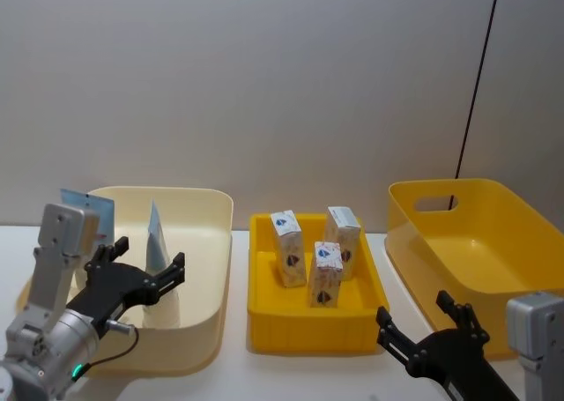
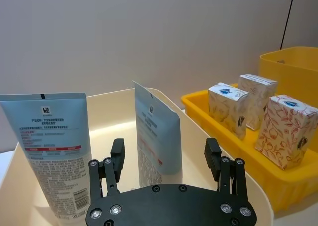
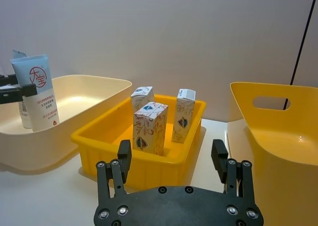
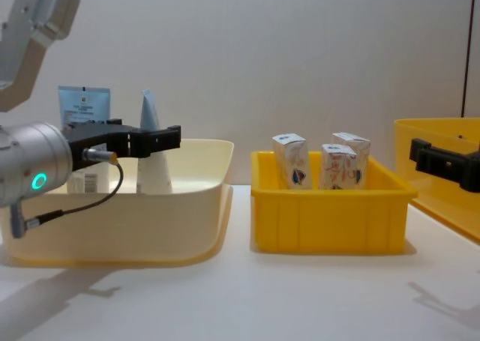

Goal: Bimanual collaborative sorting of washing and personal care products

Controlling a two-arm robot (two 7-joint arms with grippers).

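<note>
The cream bin's front side (image 1: 181,346) hides the bottom of the nearer squeeze tube, so the robot's left gripper should next grab the tube by its middle, above the cream bin's rim.
Two white and pale-blue squeeze tubes stand upright in the cream bin (image 1: 225,233): one (image 1: 88,211) at its far left, one (image 1: 159,242) nearer the middle. My left gripper (image 1: 148,256) hovers open over that bin, its fingers flanking the nearer tube (image 2: 156,131) without touching it; the other tube (image 2: 49,146) stands beside it. Three small white cartons (image 1: 288,248) (image 1: 343,229) (image 1: 325,273) stand upright in the small yellow tray (image 1: 308,326). My right gripper (image 1: 416,313) is open and holds nothing, low in front of the tray's right corner (image 3: 171,151).
A large yellow bin (image 1: 493,242) with a handle slot stands to the right of the tray, with nothing visible inside. A plain wall runs behind the table. White tabletop (image 4: 240,296) lies in front of the bins.
</note>
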